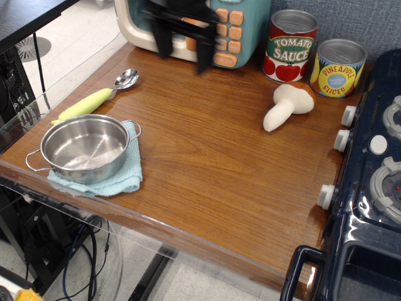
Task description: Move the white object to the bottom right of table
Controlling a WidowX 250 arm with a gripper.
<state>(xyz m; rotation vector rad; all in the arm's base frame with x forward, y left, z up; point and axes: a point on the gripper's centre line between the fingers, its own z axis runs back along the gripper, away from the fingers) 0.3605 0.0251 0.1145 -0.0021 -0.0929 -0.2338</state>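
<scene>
The toy mushroom needs to go to the table corner (pixel 276 251) by the stove's handle, so my gripper should next grab the mushroom (pixel 299 98) by its stem.
The white object is a toy mushroom (pixel 287 106) with a cream stem and a tan cap. It lies on its side on the brown wooden table (pixel 213 163) at the back right, just in front of two cans. My gripper (pixel 183 53) is a dark, motion-blurred shape at the back centre, in front of the toy microwave. Its two fingers (pixel 204 61) point down and stand apart, with nothing between them. It is well to the left of the mushroom and not touching it.
A toy microwave (pixel 194 28) stands at the back. A tomato sauce can (pixel 290 47) and a pineapple can (pixel 338 68) stand behind the mushroom. A dark blue toy stove (pixel 369 182) with white knobs lines the right edge. A steel pot (pixel 84 148) on a blue cloth and a spoon (pixel 100 95) are at the left.
</scene>
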